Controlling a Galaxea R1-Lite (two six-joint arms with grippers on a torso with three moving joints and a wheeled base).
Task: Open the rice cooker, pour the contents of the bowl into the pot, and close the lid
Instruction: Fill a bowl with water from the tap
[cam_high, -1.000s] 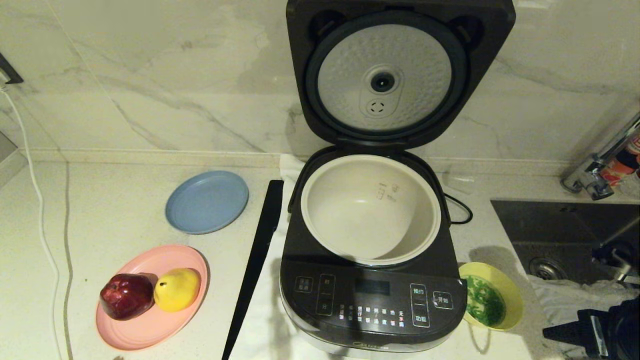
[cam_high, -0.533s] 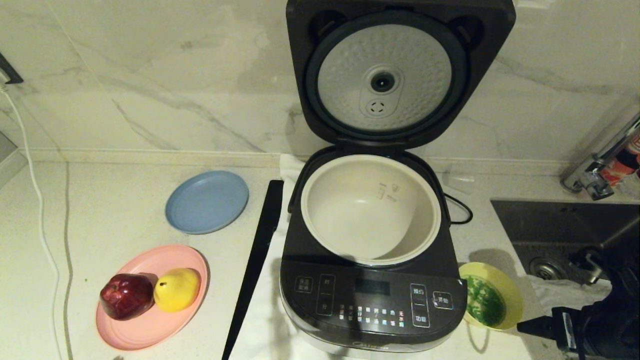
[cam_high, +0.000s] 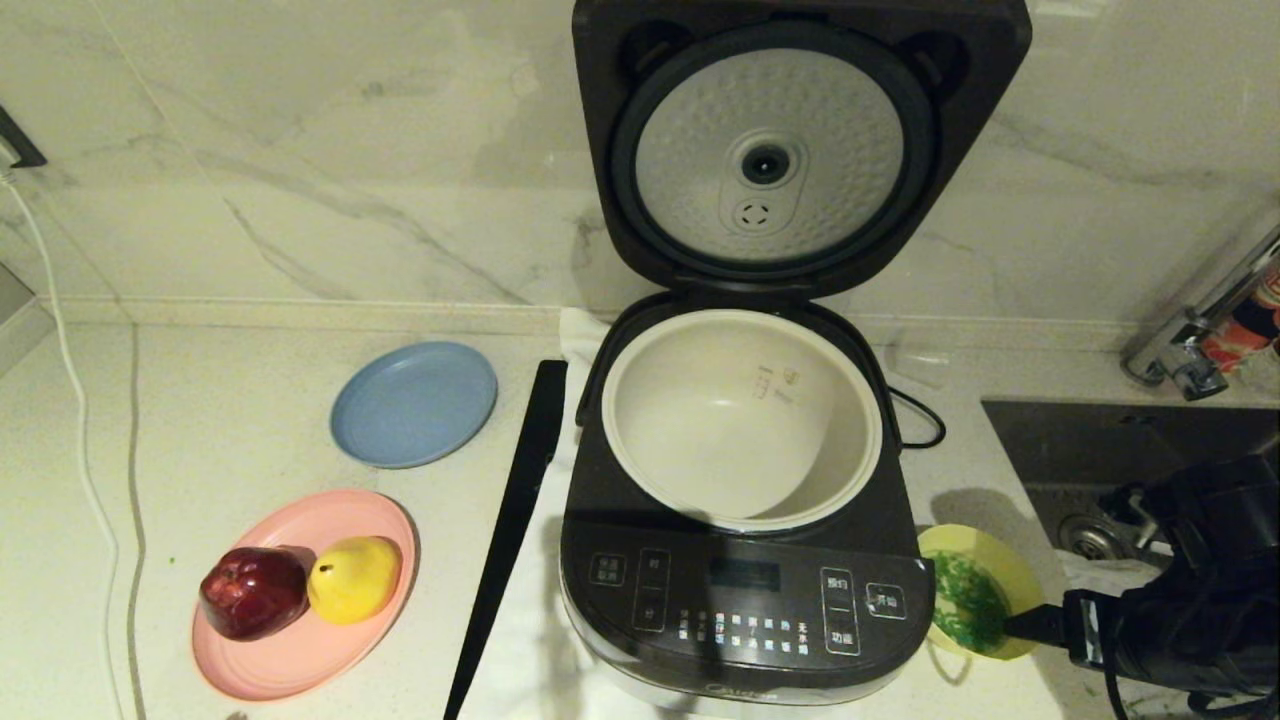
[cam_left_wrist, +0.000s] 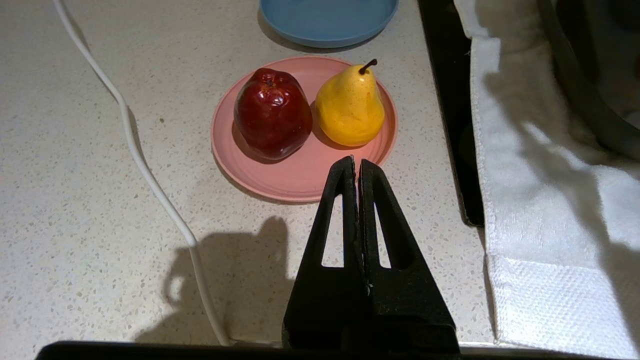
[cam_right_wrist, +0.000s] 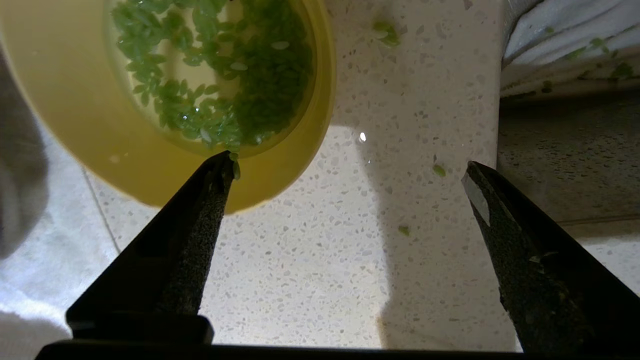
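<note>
My fingers hover above the bowl's rim, one just past it, so my right gripper lowers before it closes on the yellow bowl's rim.
The dark grey rice cooker (cam_high: 740, 590) stands in the middle of the counter with its lid (cam_high: 770, 150) swung upright, the dimpled silver plate facing me. Its cream pot (cam_high: 700, 420) is empty. Just right of the cooker's front sits the yellow bowl (cam_high: 1000, 570) (cam_right_wrist: 90, 140) with the green contents (cam_high: 965, 600) (cam_right_wrist: 230, 75) in it. My right gripper (cam_high: 1030, 625) (cam_right_wrist: 347, 162) is open at the bowl's right side. One fingertip (cam_right_wrist: 220, 170) overlaps the bowl's near rim; the other is over bare counter. My left gripper (cam_left_wrist: 356, 161) is shut and empty near the pink plate, outside the head view.
A blue plate (cam_high: 414, 403) and a pink plate (cam_high: 300, 660) with a red apple and a yellow pear lie left of the cooker. A black strip (cam_high: 515, 520) and a white towel (cam_left_wrist: 540, 210) border the cooker. The sink (cam_high: 1130, 450) is at the right. Stray green bits (cam_right_wrist: 439, 170) dot the counter.
My right arm has moved left and further into view, bringing its open fingers from the lower right corner up to the bowl's rim. Nothing else has moved.
</note>
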